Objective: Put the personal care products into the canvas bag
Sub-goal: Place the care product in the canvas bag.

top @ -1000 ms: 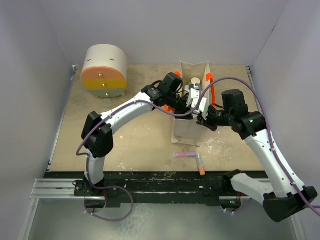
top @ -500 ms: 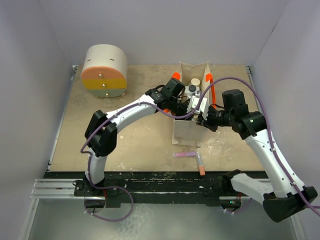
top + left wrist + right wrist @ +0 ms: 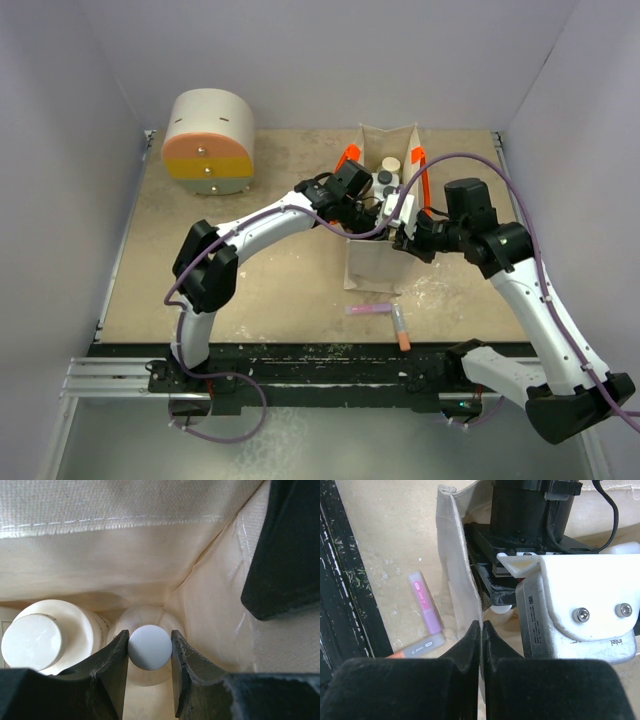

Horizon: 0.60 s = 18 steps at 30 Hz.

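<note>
The pale bottle is upright in the corner of the bag, next to the cream-capped bottle, and would stay there, so my left gripper needs to open its fingers.
The beige canvas bag [image 3: 372, 262] with orange handles [image 3: 417, 170] stands open at the table's middle. My left gripper [image 3: 150, 647] reaches down inside it, shut on the white cap of a pale bottle [image 3: 150, 646] held upright near the bag's corner. A cream-capped bottle [image 3: 34, 641] stands beside it on the left. From above I see a cream cap [image 3: 390, 163] and two black caps [image 3: 385, 179] inside the bag. My right gripper [image 3: 481, 627] is shut on the bag's near right rim [image 3: 451, 555], with the left wrist [image 3: 530, 540] just beyond it.
A round cream, orange and yellow drawer box [image 3: 208, 141] stands at the back left. A pink marker [image 3: 370, 309] and a grey marker with an orange tip [image 3: 400, 327] lie in front of the bag, near the table's front edge.
My left gripper has gone lower into the bag with the bottle, and its elbow has shifted a little. My right gripper has kept its hold on the bag's rim.
</note>
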Tool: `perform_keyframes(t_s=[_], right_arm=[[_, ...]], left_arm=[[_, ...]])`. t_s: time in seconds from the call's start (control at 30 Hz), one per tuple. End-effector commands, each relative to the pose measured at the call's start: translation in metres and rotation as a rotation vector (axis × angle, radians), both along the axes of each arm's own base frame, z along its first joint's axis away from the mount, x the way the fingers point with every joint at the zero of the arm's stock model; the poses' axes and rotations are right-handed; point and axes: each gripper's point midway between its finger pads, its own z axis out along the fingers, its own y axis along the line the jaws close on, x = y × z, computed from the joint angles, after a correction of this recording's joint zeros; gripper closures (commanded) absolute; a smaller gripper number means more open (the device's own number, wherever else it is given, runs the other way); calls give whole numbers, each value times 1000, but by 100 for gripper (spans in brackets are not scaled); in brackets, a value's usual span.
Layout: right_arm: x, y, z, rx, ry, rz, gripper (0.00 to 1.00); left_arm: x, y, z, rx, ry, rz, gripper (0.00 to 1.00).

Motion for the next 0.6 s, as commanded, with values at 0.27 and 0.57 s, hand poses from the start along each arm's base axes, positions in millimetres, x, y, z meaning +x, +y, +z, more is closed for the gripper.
perform_keyframes(t_s=[0.27, 0.57], right_arm=[[1, 5, 17, 47, -67, 15, 76], [-6, 2, 14, 49, -57, -1, 58]], left_arm=[[-39, 3, 26, -16, 73, -82, 53], [-28, 1, 55, -62, 35, -45, 36]])
